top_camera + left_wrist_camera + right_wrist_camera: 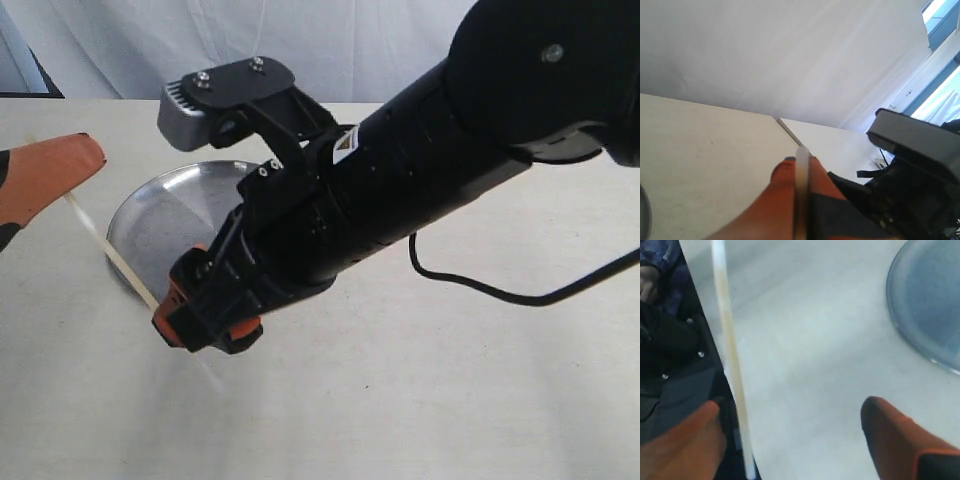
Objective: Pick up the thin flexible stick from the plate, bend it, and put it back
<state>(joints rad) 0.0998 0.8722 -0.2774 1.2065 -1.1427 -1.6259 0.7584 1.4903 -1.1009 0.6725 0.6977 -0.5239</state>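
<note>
The thin flexible stick [108, 250] has to bend between both grippers, so my right gripper will next grab the stick by its loose end.
The thin flexible stick [108, 250] is a pale straight strand held in the air, slanting from my left gripper [60, 170] down to my right gripper [200, 318]. In the left wrist view the left gripper [801, 162] is shut on the stick [802, 195], whose end pokes out past the orange fingertips. The right gripper [790, 415] is open, its orange fingers wide apart, and the stick [729, 345] runs close beside one finger [685, 440]. The round silver plate [160, 215] lies on the table behind the right gripper, partly hidden by it, and holds nothing that shows.
The right arm's black body [420, 150] and wrist camera [215, 100] cross above the plate. A black cable [500, 290] trails over the white table [400, 400] on the right. White curtain hangs behind.
</note>
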